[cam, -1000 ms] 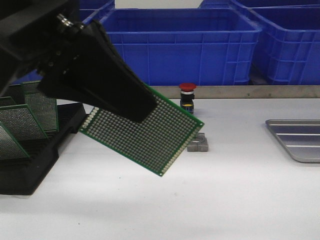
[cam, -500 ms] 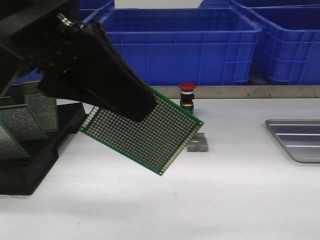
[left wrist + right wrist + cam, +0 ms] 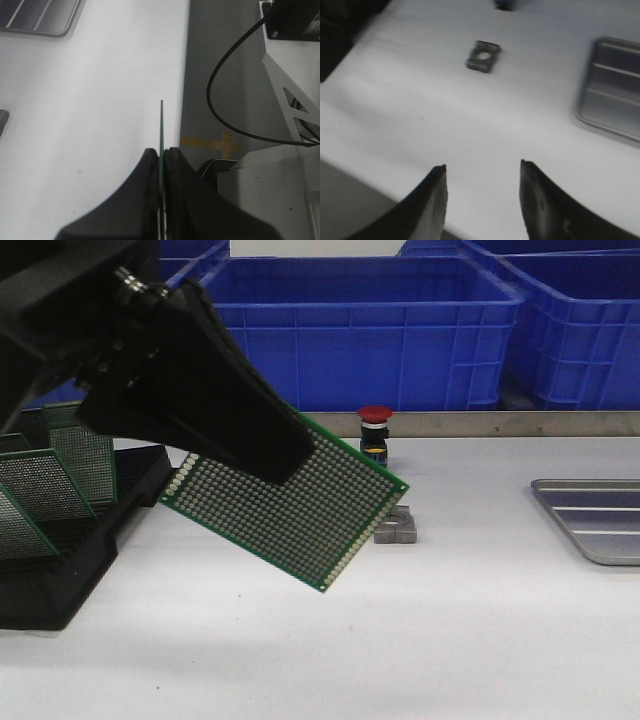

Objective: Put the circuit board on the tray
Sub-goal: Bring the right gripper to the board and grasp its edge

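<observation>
I should grab the circuit board next with my right gripper by its free short edge, because my left gripper's fingers cover the circuit board's opposite end.
My left gripper is shut on a green perforated circuit board and holds it tilted in the air above the white table, left of centre. Seen edge-on in the left wrist view, the circuit board is a thin line pinched by the gripper. The silver ribbed tray lies at the right edge of the table, well apart from the board; it also shows as tray and tray. My right gripper stands open over bare table, holding nothing; the front view does not show it.
A black slotted rack with several upright green boards stands at the left. A small grey metal block and a red-capped button sit mid-table. Big blue bins line the back behind a metal rail.
</observation>
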Robot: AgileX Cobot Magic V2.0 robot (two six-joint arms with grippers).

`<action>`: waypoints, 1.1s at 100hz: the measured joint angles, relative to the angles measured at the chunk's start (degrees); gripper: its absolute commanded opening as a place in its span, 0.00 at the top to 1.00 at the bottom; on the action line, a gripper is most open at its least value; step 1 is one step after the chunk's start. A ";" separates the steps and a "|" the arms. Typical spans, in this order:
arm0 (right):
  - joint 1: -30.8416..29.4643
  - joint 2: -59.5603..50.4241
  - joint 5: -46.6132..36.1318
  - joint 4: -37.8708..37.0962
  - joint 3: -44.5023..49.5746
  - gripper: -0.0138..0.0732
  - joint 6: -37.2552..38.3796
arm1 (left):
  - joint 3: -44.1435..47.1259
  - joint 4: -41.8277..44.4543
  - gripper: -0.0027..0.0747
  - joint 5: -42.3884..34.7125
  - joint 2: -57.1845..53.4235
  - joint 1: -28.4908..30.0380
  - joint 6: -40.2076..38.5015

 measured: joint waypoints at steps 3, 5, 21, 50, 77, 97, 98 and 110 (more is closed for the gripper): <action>1.61 0.39 -0.59 2.10 0.00 0.39 -3.37 | 0.00 0.00 0.99 0.00 0.00 0.00 0.00; 2.79 0.73 -0.98 3.36 0.00 0.39 -5.46 | 0.00 0.00 0.99 0.00 0.00 0.00 0.00; 10.55 5.20 -3.36 13.29 0.00 0.39 -21.39 | 0.00 0.00 0.99 0.00 0.00 0.00 0.00; 18.36 16.59 -6.63 38.43 0.00 0.39 -55.77 | 0.00 -2.68 0.99 0.00 0.00 0.00 0.00; 18.98 25.98 -2.94 55.64 -0.79 0.39 -76.55 | 0.00 -3.05 0.99 0.00 0.00 0.00 0.00; 18.98 31.88 -0.44 58.09 -3.32 0.39 -78.89 | 0.00 -3.05 0.99 0.00 0.00 0.00 0.00; 18.98 32.22 -0.30 58.09 -3.47 0.40 -78.87 | 0.00 -3.05 0.99 0.00 0.00 0.00 0.00; 18.98 34.24 0.46 58.17 -4.00 0.55 -79.02 | 0.00 -3.24 0.99 0.00 0.00 0.00 0.00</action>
